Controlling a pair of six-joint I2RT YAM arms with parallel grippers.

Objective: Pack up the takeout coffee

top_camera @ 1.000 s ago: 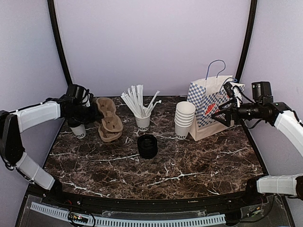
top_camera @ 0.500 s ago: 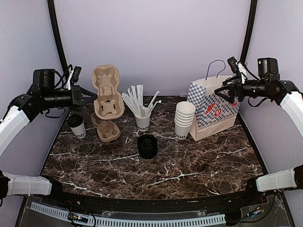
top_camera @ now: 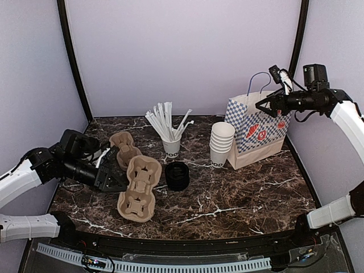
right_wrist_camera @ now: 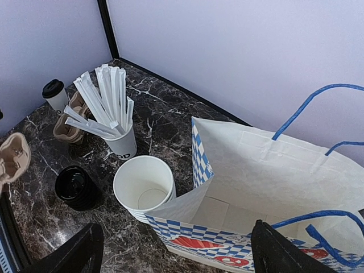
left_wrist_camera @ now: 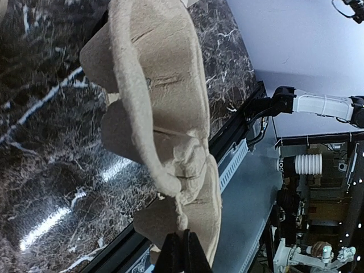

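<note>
My left gripper should lower the carrier about 8 cm first, then let go, since it hangs tilted above the table and would drop and tip if I opened now.
The takeout coffee, a small white cup with a black lid [right_wrist_camera: 55, 94], stands at the back left of the table; in the top view my left arm hides it. My left gripper [top_camera: 115, 181] [left_wrist_camera: 182, 255] is shut on the edge of a brown pulp cup carrier [top_camera: 139, 189] [left_wrist_camera: 159, 114], which lies tilted low over the near left of the table. My right gripper [top_camera: 267, 106] [right_wrist_camera: 176, 256] hangs open above the mouth of the blue-checked paper bag [top_camera: 256, 133] [right_wrist_camera: 273, 170], holding nothing.
More pulp carriers [top_camera: 124, 148] lie stacked at the back left. A cup of white straws [top_camera: 170, 142], a stack of black lids [top_camera: 177, 175] and a stack of white cups [top_camera: 220, 145] stand mid-table, the cups touching the bag.
The left gripper swung the carrier from upright at the back left over to the near left. The right gripper stayed over the bag, rising and shifting sideways.
</note>
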